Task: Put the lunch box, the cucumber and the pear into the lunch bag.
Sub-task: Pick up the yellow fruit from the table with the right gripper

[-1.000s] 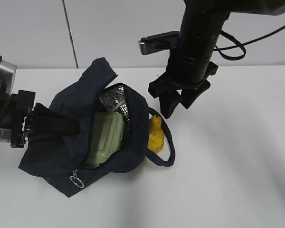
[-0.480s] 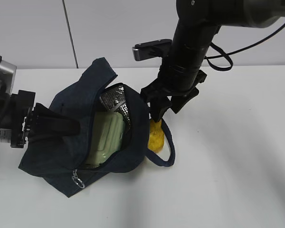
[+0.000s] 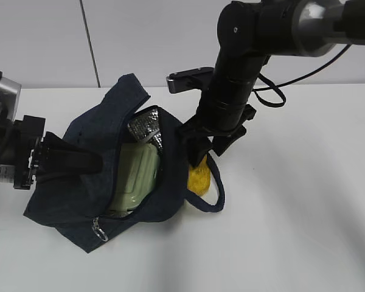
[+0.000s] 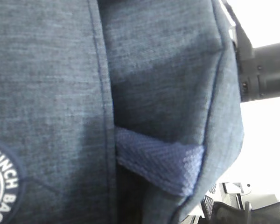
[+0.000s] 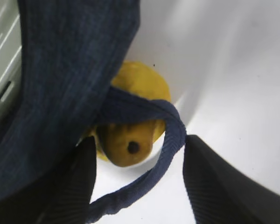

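My right gripper is going to grab the pear (image 5: 140, 84) by its narrow end (image 5: 130, 143) next. Then the pear can go into the lunch bag.
The navy lunch bag (image 3: 85, 188) lies open on the white table, silver lining showing. The sage-green-lidded lunch box (image 3: 137, 176) sits inside it. The yellow pear (image 3: 199, 180) lies on the table against the bag's right side, inside the loop handle (image 3: 219, 191). My right gripper (image 3: 207, 156) is open and low over the pear's narrow end. In the right wrist view its fingers (image 5: 214, 182) straddle the pear (image 5: 140, 84) and the handle (image 5: 170, 126), with the bag (image 5: 70, 70) at left. My left gripper (image 3: 96, 163) is shut on the bag's left wall; its wrist view shows mostly fabric (image 4: 51, 93). The cucumber is out of view.
The zipper's metal ring pull (image 3: 98, 230) hangs at the bag's near corner. White table (image 3: 292, 213) stretches to the right and front of the bag. A pale wall stands behind.
My right arm has come down and to the left, from above and right of the pear to straddling its top. The bag, lunch box and left gripper have not moved.
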Tool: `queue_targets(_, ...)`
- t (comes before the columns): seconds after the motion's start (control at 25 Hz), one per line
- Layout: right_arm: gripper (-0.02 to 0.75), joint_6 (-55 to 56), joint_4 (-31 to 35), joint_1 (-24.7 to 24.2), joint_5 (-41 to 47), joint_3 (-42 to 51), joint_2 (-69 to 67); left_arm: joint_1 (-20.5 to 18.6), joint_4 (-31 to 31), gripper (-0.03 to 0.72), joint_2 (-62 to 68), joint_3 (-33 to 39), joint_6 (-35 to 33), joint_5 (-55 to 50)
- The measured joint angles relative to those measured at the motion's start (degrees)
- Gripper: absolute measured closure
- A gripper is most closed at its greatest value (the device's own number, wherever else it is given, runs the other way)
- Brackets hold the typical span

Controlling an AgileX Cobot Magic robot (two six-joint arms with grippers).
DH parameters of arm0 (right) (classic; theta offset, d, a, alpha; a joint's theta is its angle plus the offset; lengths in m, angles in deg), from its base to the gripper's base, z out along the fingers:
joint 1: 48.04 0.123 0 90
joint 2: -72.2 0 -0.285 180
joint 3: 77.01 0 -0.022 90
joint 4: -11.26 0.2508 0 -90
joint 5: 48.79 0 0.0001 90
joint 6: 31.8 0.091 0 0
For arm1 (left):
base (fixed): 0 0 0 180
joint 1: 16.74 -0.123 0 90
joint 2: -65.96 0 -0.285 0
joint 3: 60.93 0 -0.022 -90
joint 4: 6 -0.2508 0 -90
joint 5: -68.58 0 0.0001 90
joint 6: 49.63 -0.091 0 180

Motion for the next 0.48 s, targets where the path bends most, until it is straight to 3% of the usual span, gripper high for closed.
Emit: queue_targets(0.48,0.281,-0.99,1.72,0.00,-2.80,0.00,-0.08,0.00,0.00,0.687,0.00,0.00,0.00,0.05)
